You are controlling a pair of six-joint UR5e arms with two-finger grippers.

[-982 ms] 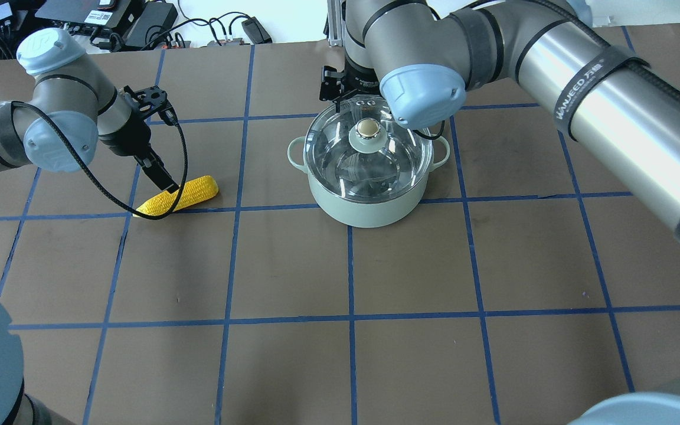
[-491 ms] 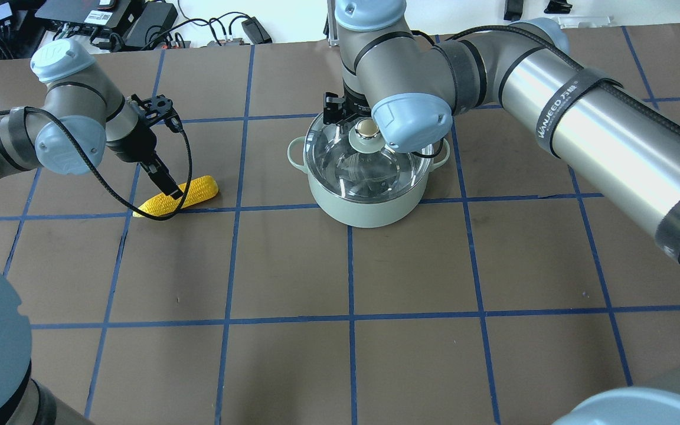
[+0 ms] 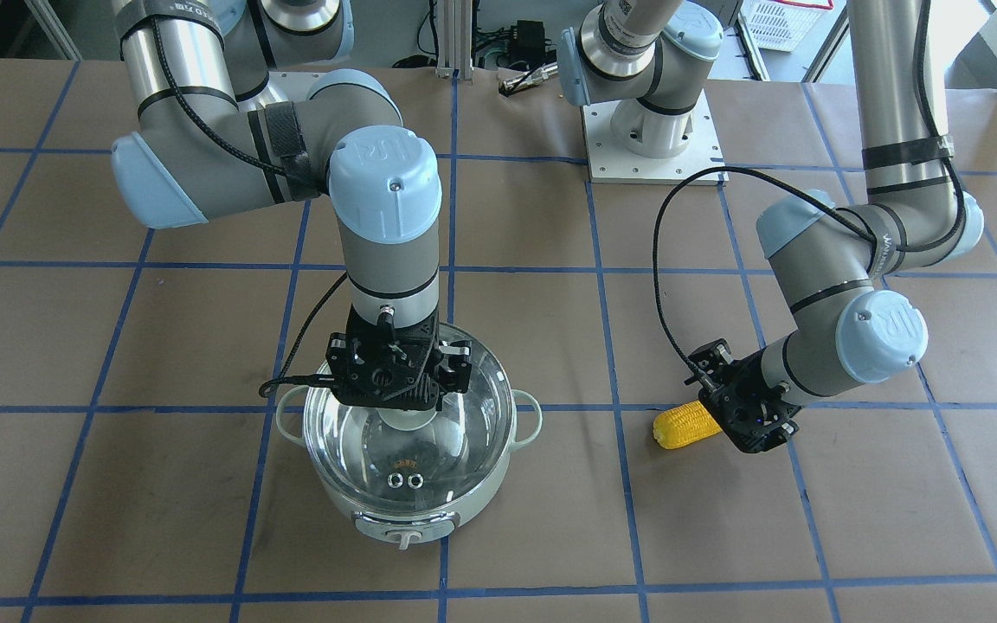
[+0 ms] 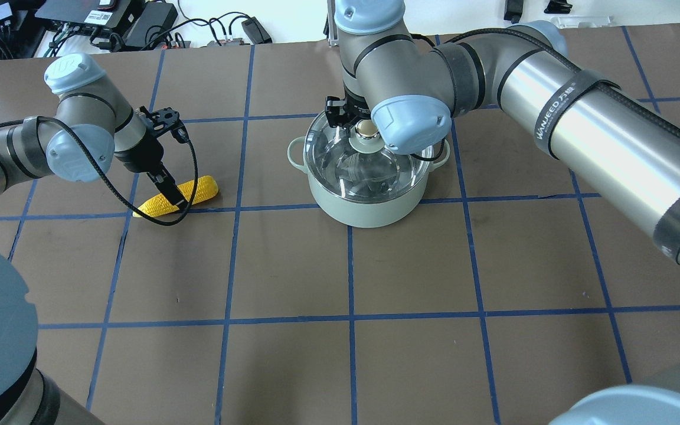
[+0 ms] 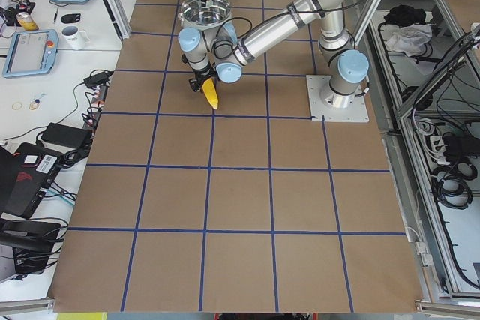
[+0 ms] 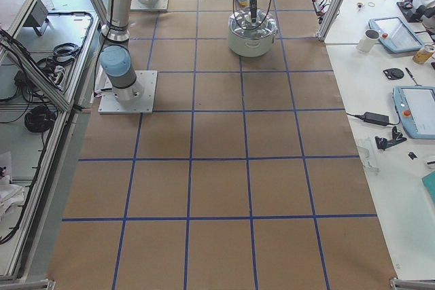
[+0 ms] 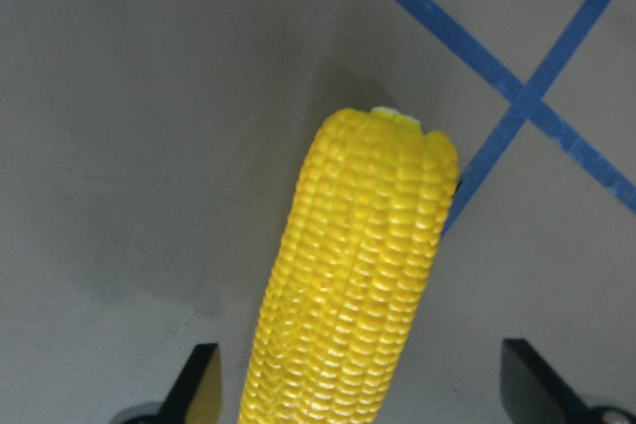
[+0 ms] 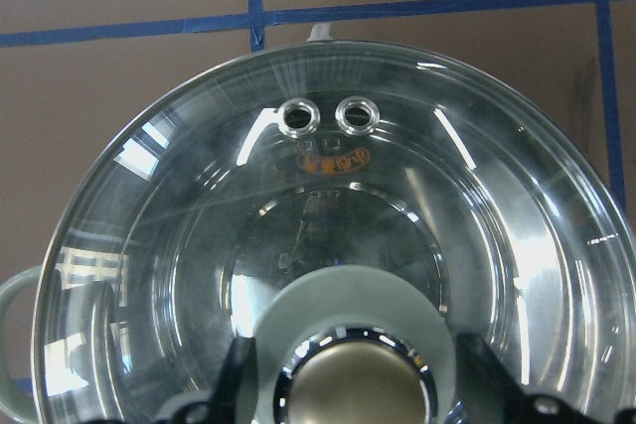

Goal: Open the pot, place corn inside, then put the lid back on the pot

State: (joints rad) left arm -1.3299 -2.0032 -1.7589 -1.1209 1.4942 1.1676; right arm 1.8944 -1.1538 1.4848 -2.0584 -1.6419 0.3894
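The glass lid (image 3: 360, 448) is wide and smooth and reaches past the ends of my fingers, so my right gripper should next grab the lid by its raised knob (image 3: 407, 417).
The yellow corn (image 4: 192, 192) lies on the table to the left of the pot; it also shows in the front view (image 3: 680, 427). My left gripper (image 4: 172, 198) is open and low over it. In the left wrist view the corn (image 7: 348, 275) lies between the two spread fingertips (image 7: 199, 389), with a gap on each side. The pale mint pot (image 4: 369, 206) stands at mid table with the glass lid (image 4: 363, 171) on it. My right gripper (image 3: 403, 414) is open and straddles the lid's knob (image 8: 356, 389). The fingers stand apart from the knob on both sides.
Blue tape lines mark a grid on the brown table (image 4: 352, 354). Cables and electronics (image 4: 110, 23) lie beyond the far edge. The left arm's black cable (image 4: 157, 215) loops down beside the corn. The pot's control knob (image 3: 403, 538) faces away from the robot.
The right gripper has come down around the lid's knob. The left gripper has shifted right along the corn and lowered. The corn, pot and lid have not moved.
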